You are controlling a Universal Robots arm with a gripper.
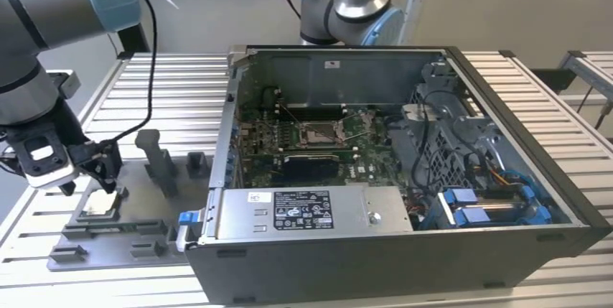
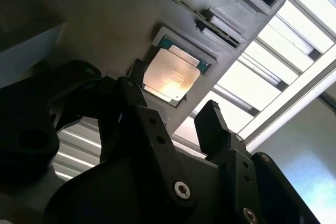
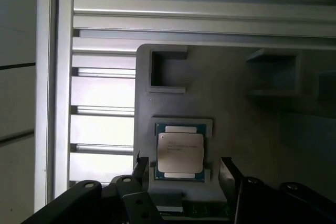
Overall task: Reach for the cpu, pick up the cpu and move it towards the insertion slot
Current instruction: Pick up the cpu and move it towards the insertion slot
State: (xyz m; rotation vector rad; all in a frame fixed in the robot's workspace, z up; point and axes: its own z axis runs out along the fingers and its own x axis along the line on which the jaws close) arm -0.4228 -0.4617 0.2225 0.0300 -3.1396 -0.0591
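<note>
The cpu needs to be picked up next, and my gripper needs to grab it by its side edges between the raised brackets of the holder, which wrap the ends of the cpu.
The cpu [image 1: 100,204] is a small square chip with a silvery top, lying flat in a recess of the grey fixture plate [image 1: 125,232] at the exterior view's left. My gripper [image 1: 88,186] hangs just above it, open. In both wrist views the cpu [image 2: 170,74] [image 3: 180,152] lies between the two black fingers [image 2: 212,121] [image 3: 227,169], with a gap on each side. The insertion slot [image 1: 321,132] is a silver-framed square socket on the board inside the open computer case [image 1: 383,258].
Upright grey blocks [image 1: 158,161] stand on the fixture plate between the gripper and the case wall. The case holds cables, a grey power supply [image 1: 306,211] and blue-tabbed drive parts [image 1: 479,211]. A second robot arm [image 1: 345,6] stands behind the case. The table is ribbed aluminium [image 1: 182,85].
</note>
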